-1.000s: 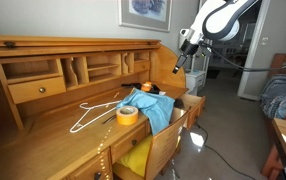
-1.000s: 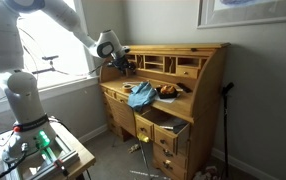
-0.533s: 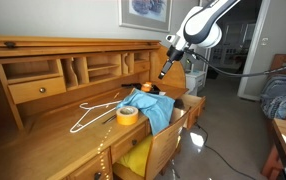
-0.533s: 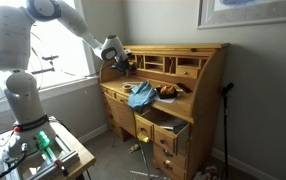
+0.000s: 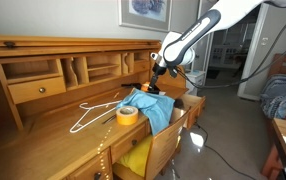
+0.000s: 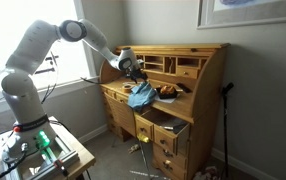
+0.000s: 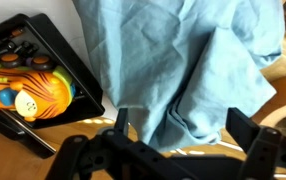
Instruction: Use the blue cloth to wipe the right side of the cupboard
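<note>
Next, my gripper picks up the blue cloth [image 5: 155, 110] by the crumpled fold between my fingers, to wipe the cupboard's side with the rest draping loose.
The blue cloth [image 5: 155, 110] lies crumpled on the work surface of the wooden cupboard desk [image 5: 43, 135], near its open drawers; it shows in both exterior views [image 6: 141, 97]. My gripper [image 5: 154, 82] hangs just above the cloth's far end [image 6: 134, 76]. In the wrist view the cloth [image 7: 183, 55] fills the upper middle and right of the frame and a fold of it lies between the open jaws [image 7: 183, 125]. The jaws are spread wide and hold nothing.
A black tray with an orange toy [image 7: 18, 90] sits beside the cloth. A tape roll [image 5: 127, 114] and a white wire hanger [image 5: 91, 113] lie on the desk. A drawer with a yellow item [image 5: 135, 156] stands open. Pigeonholes line the back.
The arm has swung in from beside the desk and come down, so the gripper now hangs close over the blue cloth. The cloth has not moved.
</note>
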